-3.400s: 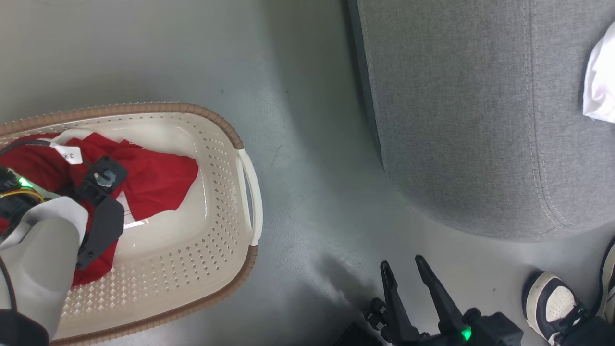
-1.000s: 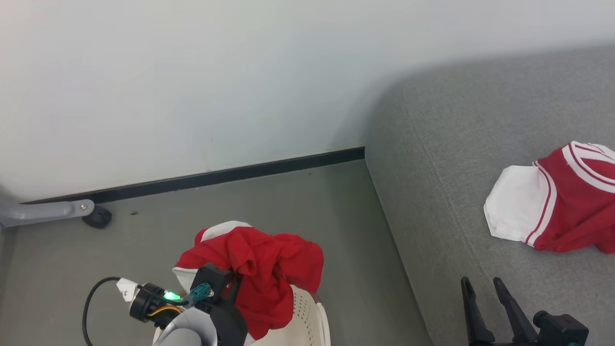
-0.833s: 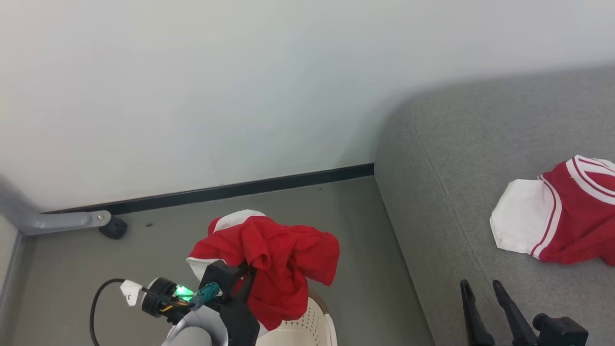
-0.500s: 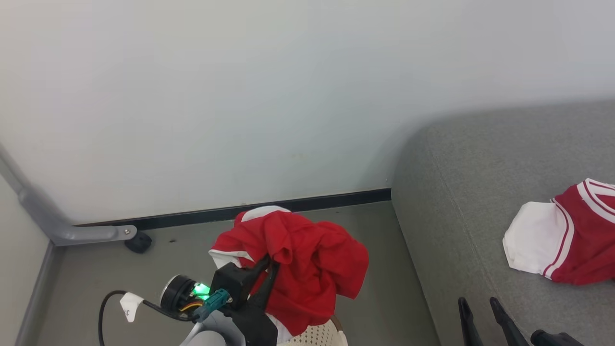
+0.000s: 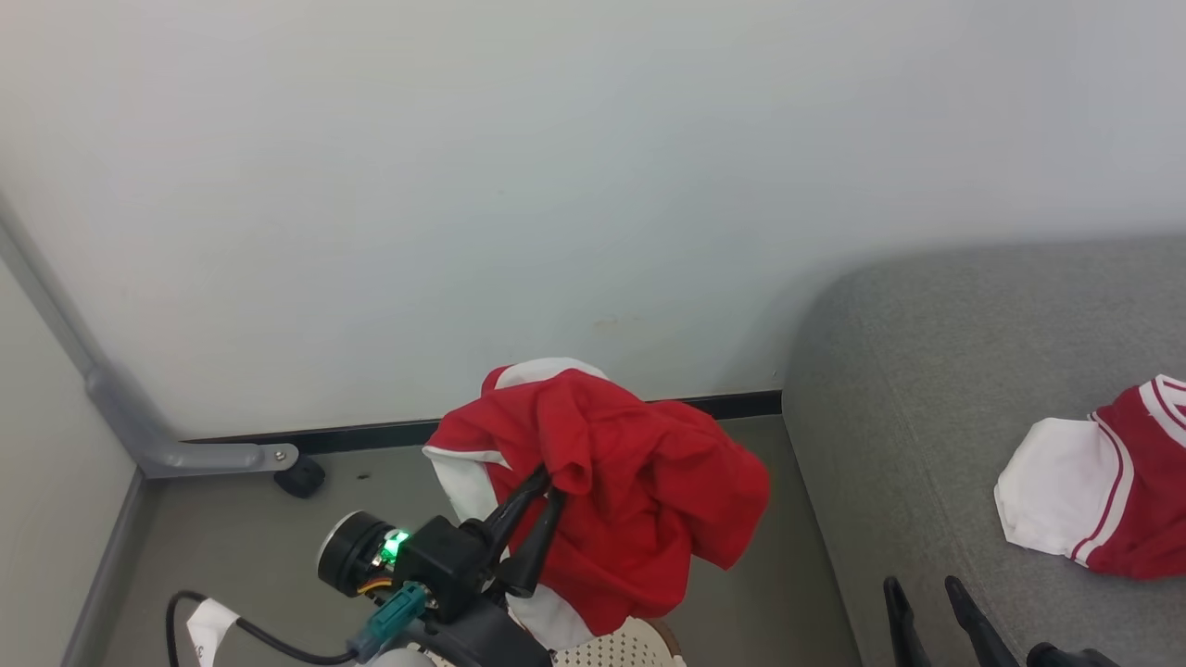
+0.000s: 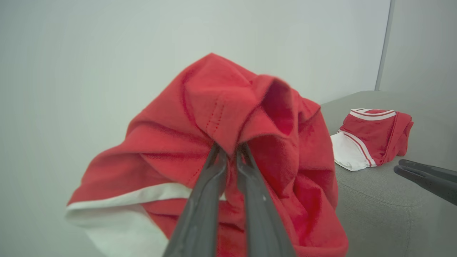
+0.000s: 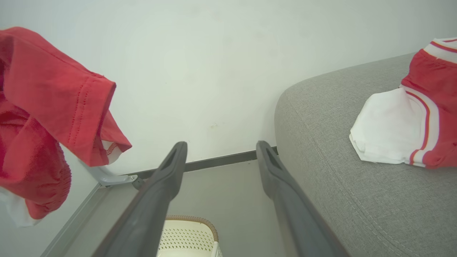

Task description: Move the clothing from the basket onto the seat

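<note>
The red garment should go onto the grey seat [image 5: 927, 371] next, so my right gripper should grab it by its loose hanging fold [image 5: 717, 511] to carry it there.
My left gripper [image 5: 551, 482] is shut on a red garment with white trim [image 5: 630, 491], held up in the air over the basket [image 5: 639, 644], whose cream side and brown rim peek in at the bottom edge. In the left wrist view the two fingers pinch a fold of this clothing [image 6: 228, 117] at the gripper [image 6: 230, 150]. A second red-and-white garment [image 5: 1103, 500] lies on the grey seat [image 5: 927, 371] at the right. My right gripper [image 5: 917, 593] stands open and empty at the seat's front edge; its spread jaws [image 7: 221, 150] frame the basket [image 7: 185, 235] below.
A pale wall [image 5: 463, 185] with a dark baseboard [image 5: 371, 434] stands behind. A grey metal leg with a black caster [image 5: 296, 477] rests on the floor at the left. Grey floor [image 5: 232, 537] runs between the basket and the seat.
The head camera has tilted up, so the wall fills more of the picture. My left gripper has lifted the red garment higher and a little to the right, clear of the basket. The right gripper stays open.
</note>
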Controlling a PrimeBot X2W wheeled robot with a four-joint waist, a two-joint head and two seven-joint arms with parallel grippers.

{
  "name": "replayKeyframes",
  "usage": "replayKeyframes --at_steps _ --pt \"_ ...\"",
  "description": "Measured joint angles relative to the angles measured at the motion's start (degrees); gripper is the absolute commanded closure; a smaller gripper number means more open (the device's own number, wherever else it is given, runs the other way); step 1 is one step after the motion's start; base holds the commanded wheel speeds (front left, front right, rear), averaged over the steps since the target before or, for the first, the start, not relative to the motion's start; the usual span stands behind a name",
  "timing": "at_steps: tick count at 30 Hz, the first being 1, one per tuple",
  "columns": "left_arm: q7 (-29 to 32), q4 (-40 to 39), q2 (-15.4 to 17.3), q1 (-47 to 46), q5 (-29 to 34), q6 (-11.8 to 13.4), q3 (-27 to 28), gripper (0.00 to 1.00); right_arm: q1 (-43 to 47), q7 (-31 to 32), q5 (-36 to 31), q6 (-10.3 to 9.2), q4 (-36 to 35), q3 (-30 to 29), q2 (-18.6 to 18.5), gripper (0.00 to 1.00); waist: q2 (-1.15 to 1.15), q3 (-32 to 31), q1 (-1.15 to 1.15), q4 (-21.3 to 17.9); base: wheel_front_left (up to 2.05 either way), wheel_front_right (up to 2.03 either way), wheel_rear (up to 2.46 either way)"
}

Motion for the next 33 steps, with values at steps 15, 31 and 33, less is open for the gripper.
replayKeyframes --at_steps 15,31,33 --pt "0.0 -10.8 2.2 0.0 0.0 0.0 -0.4 1.00 0.4 0.0 -3.5 1.13 -8.1 5.3 0.8 0.00 0.00 0.1 0.00 0.8 0.00 0.00 0.00" --pt "0.1 -11.7 3.5 0.7 0.0 0.0 -0.6 1.00 -0.3 0.0 -11.4 2.01 -20.1 15.5 -8.4 0.00 0.00 0.9 0.00 -1.5 0.00 0.00 0.00" --pt "0.1 -11.7 3.5 0.7 0.0 0.0 -0.6 1.00 -0.4 0.0 -11.8 2.01 -21.5 16.8 -9.3 0.00 0.00 1.0 0.00 -1.6 0.00 0.00 0.00"
